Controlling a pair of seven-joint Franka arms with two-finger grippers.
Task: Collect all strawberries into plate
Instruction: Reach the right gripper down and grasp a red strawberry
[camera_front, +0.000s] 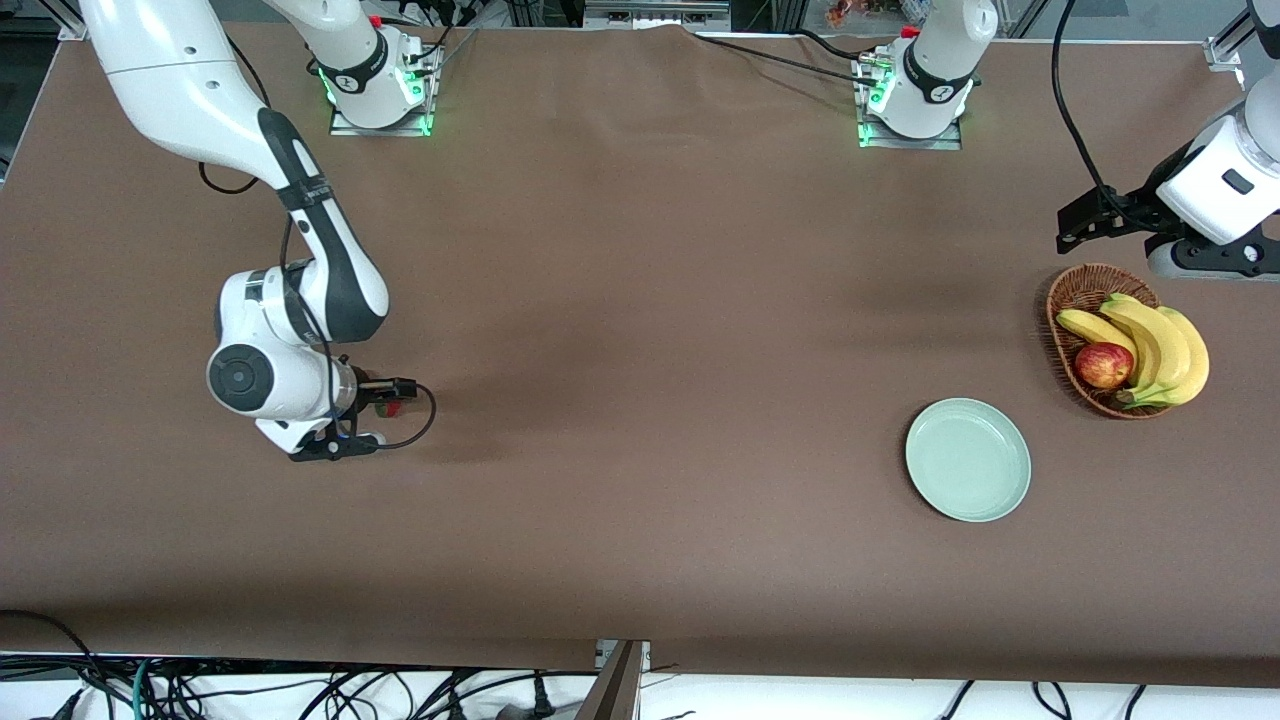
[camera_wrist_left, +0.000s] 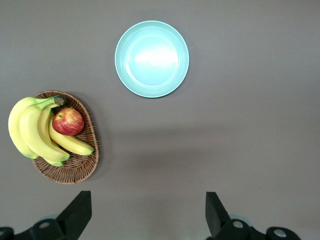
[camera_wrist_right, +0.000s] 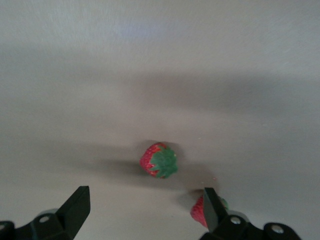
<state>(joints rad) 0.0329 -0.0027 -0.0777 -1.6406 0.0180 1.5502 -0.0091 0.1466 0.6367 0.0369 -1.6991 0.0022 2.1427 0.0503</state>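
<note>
The robot's fingers are short of the green-capped strawberry and would miss it if they closed now. The right gripper should move down about 3 cm first and then close on it.
My right gripper (camera_wrist_right: 145, 212) is open and low over the table at the right arm's end (camera_front: 372, 400). One strawberry (camera_wrist_right: 159, 160), red with a green cap, lies on the table just ahead of the open jaws. A second strawberry (camera_wrist_right: 199, 211) lies against one fingertip (camera_wrist_right: 210, 205), partly hidden by it; a bit of red (camera_front: 393, 408) shows by the hand in the front view. No third strawberry shows. The pale mint-green plate (camera_front: 968, 459) is empty and also shows in the left wrist view (camera_wrist_left: 152, 58). My left gripper (camera_wrist_left: 147, 215) is open and empty, held high beside the basket.
A brown wicker basket (camera_front: 1058, 322) with bananas (camera_front: 1160, 345) and a red-yellow apple (camera_front: 1104, 365) stands at the left arm's end, farther from the front camera than the plate. It also shows in the left wrist view (camera_wrist_left: 80, 170). Brown cloth covers the table.
</note>
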